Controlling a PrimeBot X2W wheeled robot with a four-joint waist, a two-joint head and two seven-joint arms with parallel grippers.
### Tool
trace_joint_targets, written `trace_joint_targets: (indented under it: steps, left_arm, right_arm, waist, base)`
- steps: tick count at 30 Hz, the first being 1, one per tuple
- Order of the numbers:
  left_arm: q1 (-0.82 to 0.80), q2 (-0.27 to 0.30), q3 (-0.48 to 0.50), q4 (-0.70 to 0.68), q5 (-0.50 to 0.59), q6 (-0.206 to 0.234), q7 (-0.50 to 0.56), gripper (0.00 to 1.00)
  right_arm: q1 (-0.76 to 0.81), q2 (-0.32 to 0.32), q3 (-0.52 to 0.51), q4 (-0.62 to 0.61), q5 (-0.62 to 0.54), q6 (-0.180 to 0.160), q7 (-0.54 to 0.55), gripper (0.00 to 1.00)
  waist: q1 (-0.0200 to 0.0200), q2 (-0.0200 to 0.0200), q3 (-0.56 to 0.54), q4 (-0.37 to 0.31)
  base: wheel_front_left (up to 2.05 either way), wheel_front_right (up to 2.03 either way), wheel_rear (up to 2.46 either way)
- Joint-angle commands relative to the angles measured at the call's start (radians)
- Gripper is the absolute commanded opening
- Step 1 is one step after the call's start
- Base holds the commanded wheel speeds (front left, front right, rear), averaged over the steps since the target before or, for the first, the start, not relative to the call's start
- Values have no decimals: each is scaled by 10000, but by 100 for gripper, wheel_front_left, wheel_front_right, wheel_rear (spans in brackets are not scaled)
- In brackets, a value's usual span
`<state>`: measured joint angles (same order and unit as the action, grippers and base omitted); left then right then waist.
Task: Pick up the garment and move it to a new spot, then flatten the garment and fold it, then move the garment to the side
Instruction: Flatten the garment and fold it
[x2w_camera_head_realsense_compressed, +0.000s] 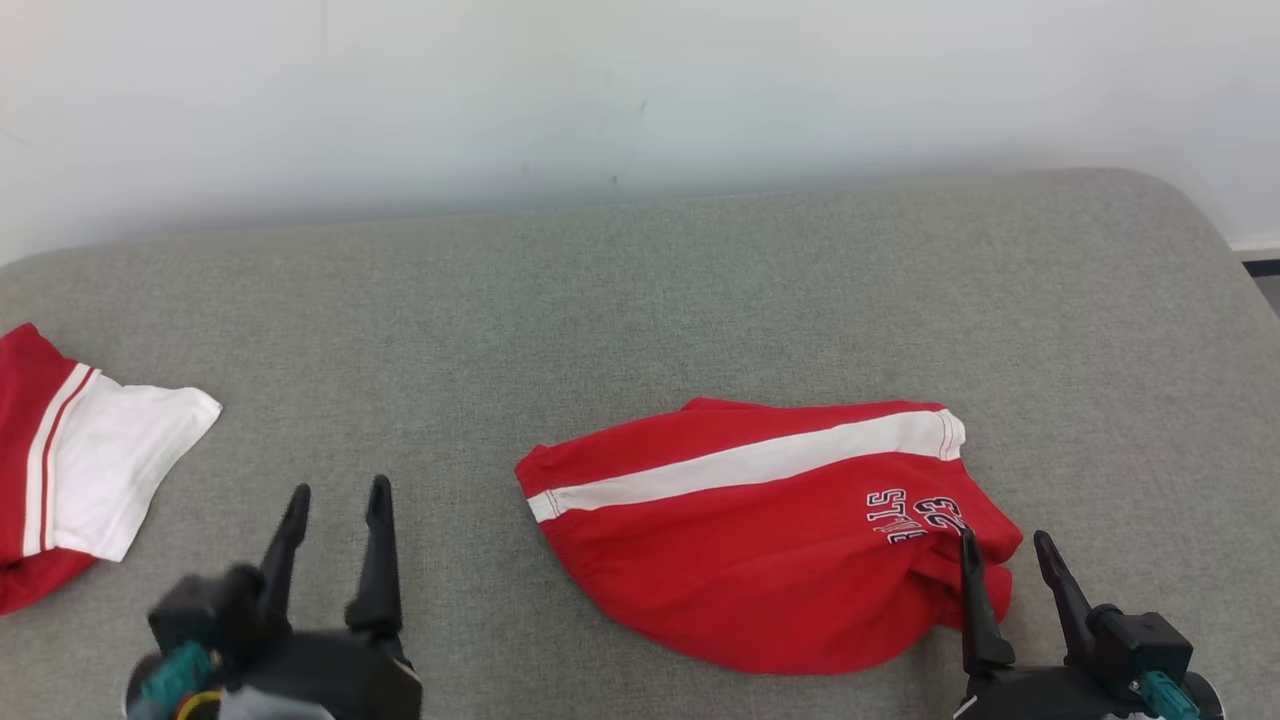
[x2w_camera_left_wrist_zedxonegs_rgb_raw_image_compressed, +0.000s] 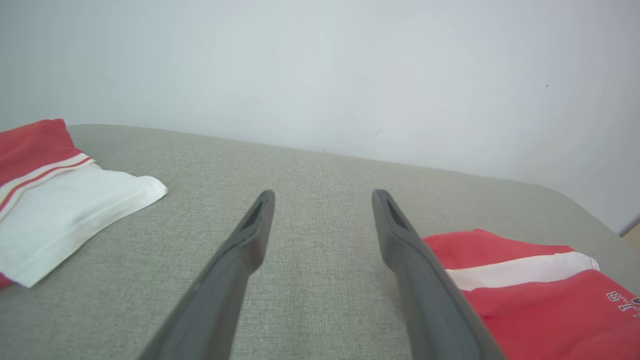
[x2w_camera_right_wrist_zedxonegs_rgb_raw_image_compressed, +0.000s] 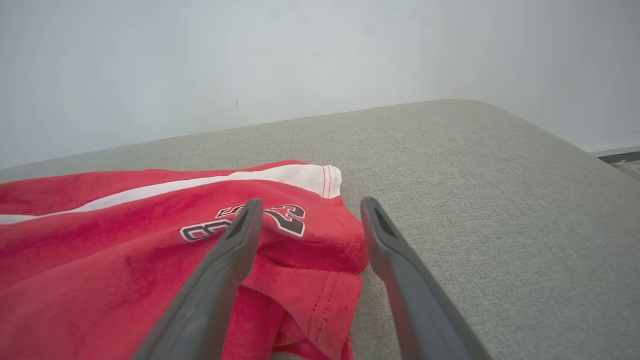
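The robot's left gripper is to grab the gathered waistband end (x2w_camera_head_realsense_compressed: 540, 486) of the red shorts (x2w_camera_head_realsense_compressed: 768, 546) next, so that it can help spread them out for folding.
The garment (x2w_camera_head_realsense_compressed: 770, 530) is a pair of red shorts with a white side stripe and the number 23, lying folded and a little rumpled on the grey cushioned surface (x2w_camera_head_realsense_compressed: 640, 300), right of centre. My left gripper (x2w_camera_head_realsense_compressed: 338, 495) is open over bare fabric well to the garment's left, holding nothing. My right gripper (x2w_camera_head_realsense_compressed: 1005, 545) stands open at the garment's right end, its left finger over the red hem. The left wrist view shows the garment (x2w_camera_left_wrist_zedxonegs_rgb_raw_image_compressed: 530, 295) to the right of the open left gripper (x2w_camera_left_wrist_zedxonegs_rgb_raw_image_compressed: 322, 196). The right gripper (x2w_camera_right_wrist_zedxonegs_rgb_raw_image_compressed: 310, 204) straddles the hem of the garment (x2w_camera_right_wrist_zedxonegs_rgb_raw_image_compressed: 150, 250).
A second red and white garment (x2w_camera_head_realsense_compressed: 80, 460) lies at the surface's left edge, seen as well in the left wrist view (x2w_camera_left_wrist_zedxonegs_rgb_raw_image_compressed: 65, 200). A pale wall (x2w_camera_head_realsense_compressed: 640, 90) runs behind. The surface rounds off at the far right corner (x2w_camera_head_realsense_compressed: 1200, 230).
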<state>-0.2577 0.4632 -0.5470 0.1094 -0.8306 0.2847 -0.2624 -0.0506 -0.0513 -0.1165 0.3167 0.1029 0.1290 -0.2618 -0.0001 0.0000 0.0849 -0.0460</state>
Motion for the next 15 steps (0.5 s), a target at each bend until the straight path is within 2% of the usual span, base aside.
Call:
trace_joint_targets:
  steps: [1,4,8,11,15]
  left_arm:
    - [453,-275,257,-204,434,-106,-32,100]
    - [1538,-1173,1659,-1006,2291,-590,-33,100]
    - [2593,-2307,3003,-1448,4215,-1561,-34,100]
    - [2983,-2971,3749,-1466,5241,-2088,-35,100]
    - [3355,-3441,4416,-1127,6176,-2613,-35,100]
  right_arm:
    - [101,18,-19,-28,-84,35,-47,100]
    - [162,20,-76,-84,-127,35,-47,100]
    - [178,18,-126,-130,-242,35,-47,100]
    - [157,15,-185,-159,-346,35,-47,100]
    - [210,17,-212,-176,-555,35,-47,100]
  waist:
    - [1,0,-59,53]
    - [1,0,-122,125]
    - [1,0,-166,184]
    - [1,0,-185,206]
    - [1,0,-237,177]
  base:
    - [0,0,0]
    - [0,0,0]
    - [0,0,0]
    - [0,0,0]
    - [0,0,0]
